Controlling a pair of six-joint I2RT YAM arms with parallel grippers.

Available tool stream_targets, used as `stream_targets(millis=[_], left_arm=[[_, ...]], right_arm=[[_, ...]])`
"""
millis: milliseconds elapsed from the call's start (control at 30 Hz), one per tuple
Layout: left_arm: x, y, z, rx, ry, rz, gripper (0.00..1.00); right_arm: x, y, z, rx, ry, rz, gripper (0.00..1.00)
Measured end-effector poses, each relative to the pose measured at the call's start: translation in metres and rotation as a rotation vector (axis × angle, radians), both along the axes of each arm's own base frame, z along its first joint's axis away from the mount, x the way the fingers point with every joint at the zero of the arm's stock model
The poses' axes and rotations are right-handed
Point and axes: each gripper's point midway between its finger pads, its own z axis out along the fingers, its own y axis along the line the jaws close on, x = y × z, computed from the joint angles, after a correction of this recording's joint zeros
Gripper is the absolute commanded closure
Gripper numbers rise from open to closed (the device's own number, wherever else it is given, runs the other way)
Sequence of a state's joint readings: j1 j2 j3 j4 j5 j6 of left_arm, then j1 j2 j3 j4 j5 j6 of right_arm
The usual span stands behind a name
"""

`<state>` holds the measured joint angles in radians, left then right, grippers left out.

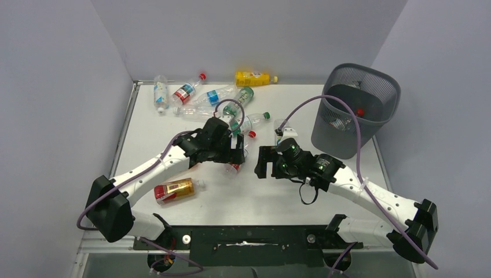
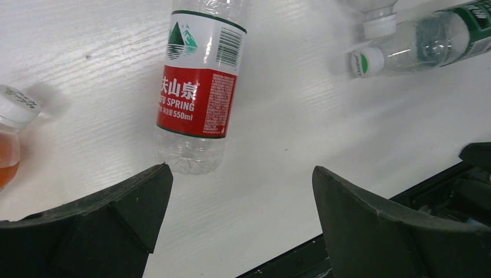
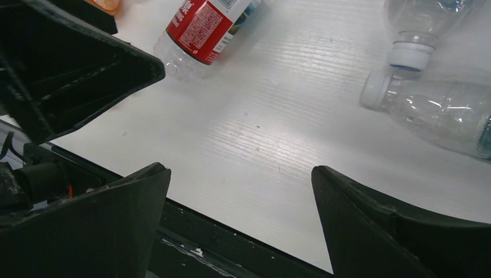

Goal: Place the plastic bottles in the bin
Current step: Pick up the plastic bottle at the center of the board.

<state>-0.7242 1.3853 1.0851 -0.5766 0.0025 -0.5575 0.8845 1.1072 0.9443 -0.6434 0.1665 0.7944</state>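
My left gripper grabs the red-labelled bottle by its clear base (image 1: 230,170) next, to get it into the bin (image 1: 356,110).
A clear plastic bottle with a red label (image 2: 200,92) lies on the white table, its base just beyond my left gripper (image 2: 240,185), which is open and empty. The top view shows that gripper (image 1: 237,152) over the same bottle (image 1: 234,167). My right gripper (image 3: 240,185) is open above bare table near the front edge; in the top view it (image 1: 263,164) is just right of the left one. An amber bottle (image 1: 173,190) lies near the left arm. Several more bottles (image 1: 214,95) lie at the back. The dark mesh bin (image 1: 356,110) stands at the back right with bottles inside.
A yellow bottle (image 1: 253,78) lies against the back wall. Two clear bottles (image 3: 440,110) lie right of the right gripper. A green-labelled bottle (image 2: 428,46) lies at the upper right of the left wrist view. The table's black front rail (image 3: 231,231) runs under the right fingers.
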Motion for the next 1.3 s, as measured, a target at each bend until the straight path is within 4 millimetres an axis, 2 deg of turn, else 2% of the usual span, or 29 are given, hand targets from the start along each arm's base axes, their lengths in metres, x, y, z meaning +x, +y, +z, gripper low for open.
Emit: stream_targets(millis=[467, 800, 933, 1133, 1200, 1300], left_arm=[[0.026, 0.016, -0.056, 0.193, 0.006, -0.016, 0.07], [0.019, 0.015, -0.093, 0.240, 0.058, -0.056, 0.09], [0.010, 0.014, -0.101, 0.249, 0.073, -0.072, 0.19], [0.001, 0.011, -0.112, 0.258, 0.100, -0.078, 0.45], [0.001, 0.009, -0.111, 0.252, 0.098, -0.077, 0.50], [0.000, 0.007, -0.110, 0.244, 0.098, -0.072, 0.52]], right_arm=[[-0.005, 0.007, 0.011, 0.072, 0.007, 0.011, 0.01], [-0.004, 0.007, 0.012, 0.074, 0.008, 0.011, 0.01], [-0.003, 0.007, 0.011, 0.078, 0.009, 0.010, 0.01], [-0.003, 0.005, 0.003, 0.071, 0.018, 0.007, 0.01], [-0.003, 0.005, 0.002, 0.071, 0.021, 0.009, 0.01], [-0.002, 0.004, 0.002, 0.071, 0.022, 0.006, 0.01]])
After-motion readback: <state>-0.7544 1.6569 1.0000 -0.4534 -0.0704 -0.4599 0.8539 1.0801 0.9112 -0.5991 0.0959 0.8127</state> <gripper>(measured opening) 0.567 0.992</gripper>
